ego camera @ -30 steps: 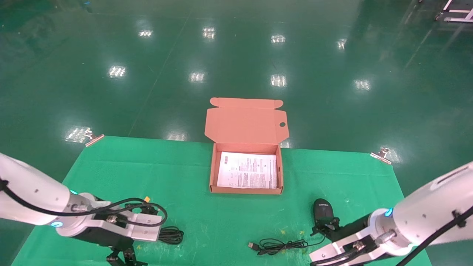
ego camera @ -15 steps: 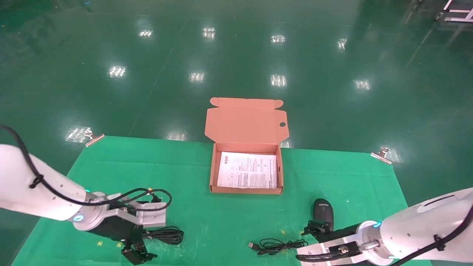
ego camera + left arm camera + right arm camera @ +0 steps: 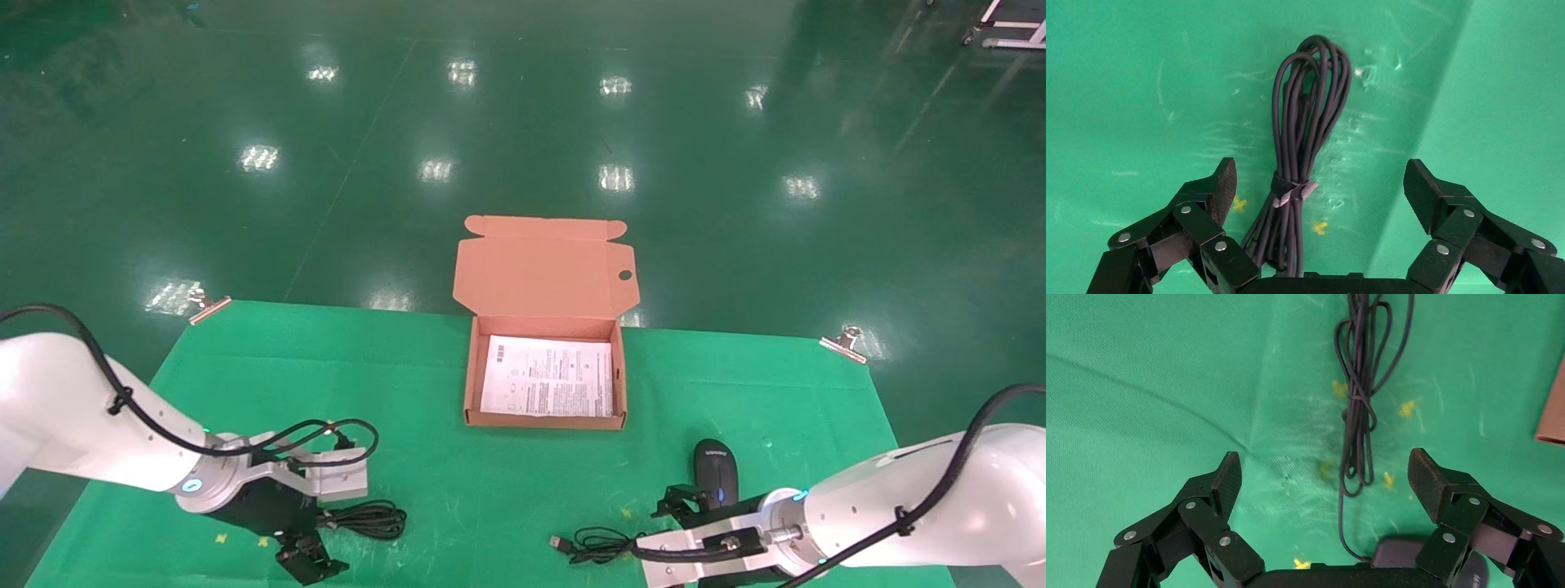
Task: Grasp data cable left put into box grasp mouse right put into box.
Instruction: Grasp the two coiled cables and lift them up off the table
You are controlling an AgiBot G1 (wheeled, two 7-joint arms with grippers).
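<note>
My left gripper grabs the data cable at the tied middle (image 3: 1292, 187) next, since the data cable (image 3: 1300, 141) fans out into loose loops past its tie.
The data cable (image 3: 374, 519) lies as a tied black bundle on the green cloth at the front left. My left gripper (image 3: 307, 560) hovers just over its near end, open. In the left wrist view the data cable (image 3: 1300, 141) runs between the two fingers of the left gripper (image 3: 1321, 176), closer to one of them. The black mouse (image 3: 715, 472) rests at the front right with its scroll wheel lit blue. My right gripper (image 3: 682, 502) is open beside it. In the right wrist view the right gripper (image 3: 1326, 464) holds nothing, and the mouse (image 3: 1404, 552) shows at the palm edge. The box (image 3: 468, 384) stands open in the middle.
The mouse's cord (image 3: 611, 542) lies bunched near the front edge, ending in a silver USB plug (image 3: 557, 541). A white leaflet (image 3: 547, 377) covers the box floor, and the lid (image 3: 543, 273) leans back. Metal clips (image 3: 208, 307) (image 3: 846, 343) pin the cloth's far corners.
My left arm has come down and turned so its open fingers straddle the data cable. My right arm has dropped lower and shifted left, next to the mouse.
</note>
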